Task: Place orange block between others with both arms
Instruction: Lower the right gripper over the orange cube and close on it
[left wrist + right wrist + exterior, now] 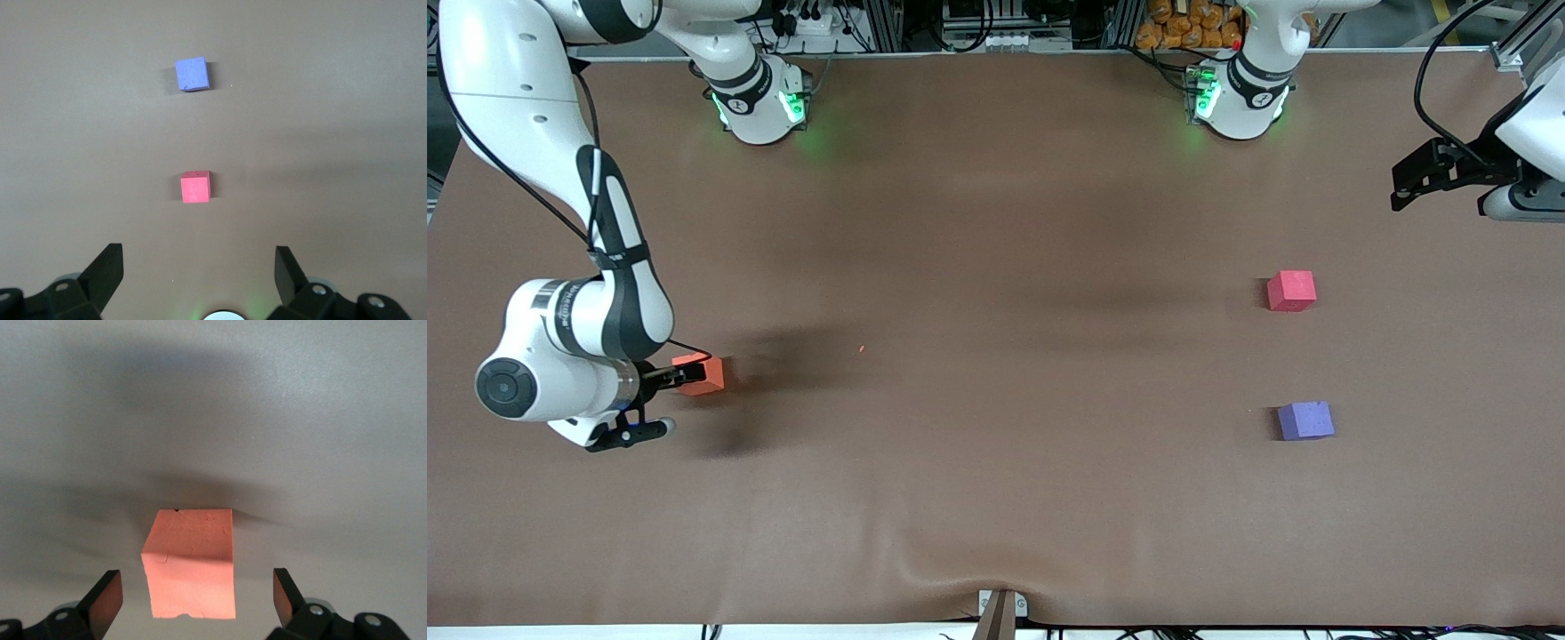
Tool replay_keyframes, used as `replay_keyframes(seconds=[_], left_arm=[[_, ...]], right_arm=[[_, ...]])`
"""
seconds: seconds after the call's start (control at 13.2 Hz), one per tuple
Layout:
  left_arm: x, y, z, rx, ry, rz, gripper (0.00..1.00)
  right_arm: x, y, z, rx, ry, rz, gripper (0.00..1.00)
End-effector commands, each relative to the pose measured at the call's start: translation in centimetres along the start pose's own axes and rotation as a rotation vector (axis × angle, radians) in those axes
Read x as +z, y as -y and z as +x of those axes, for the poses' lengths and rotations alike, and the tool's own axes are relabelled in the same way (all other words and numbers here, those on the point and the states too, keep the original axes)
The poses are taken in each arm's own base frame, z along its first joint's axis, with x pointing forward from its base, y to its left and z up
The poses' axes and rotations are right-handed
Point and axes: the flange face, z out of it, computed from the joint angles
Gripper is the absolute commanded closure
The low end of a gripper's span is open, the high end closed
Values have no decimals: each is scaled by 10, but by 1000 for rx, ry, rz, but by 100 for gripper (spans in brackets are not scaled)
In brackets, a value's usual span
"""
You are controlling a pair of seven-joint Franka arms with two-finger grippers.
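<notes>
My right gripper moves down before it closes on the block, since its fingers are above the orange block's top [704,373] [191,588].
The orange block [701,374] [192,570] rests on the brown table toward the right arm's end. My right gripper [671,402] [198,583] is low beside it and open; the block sits between the spread fingers with a gap on each side. The others stand apart toward the left arm's end: a pinkish-red cube [1291,291] [195,187] and a purple-blue cube [1305,420] [192,73], the purple-blue one nearer the front camera. My left gripper [1405,187] [199,257] hangs open and empty above the table's edge at that end, a good way from both cubes.
The brown table cover [996,267] has a raised wrinkle at its near edge by a small bracket [1000,609]. The arm bases [760,107] [1240,102] glow green along the table's back edge. A wide bare stretch lies between the orange block and the two cubes.
</notes>
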Motion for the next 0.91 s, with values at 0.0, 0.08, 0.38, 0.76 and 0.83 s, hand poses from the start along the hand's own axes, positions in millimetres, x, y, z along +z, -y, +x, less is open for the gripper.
replay_keyframes(seconds=[0.0,0.08,0.38,0.76,0.83], left_arm=[[0,1,3,-5,-1,-14,0],[2,2,3,-7,2,-15,0],[3,-2,4,-1,5,-14,0],[12,-6,5,9,24,-14,0],[12,-6,5,7,25,-14,0]], right_arm=[[9,1,2,-45,6,0,0],[13,0,2,-52,12,2,0],[28,1,4,-56,33,5,0],[36,3,4,-58,48,9,14],[37,3,4,-57,51,10,26]])
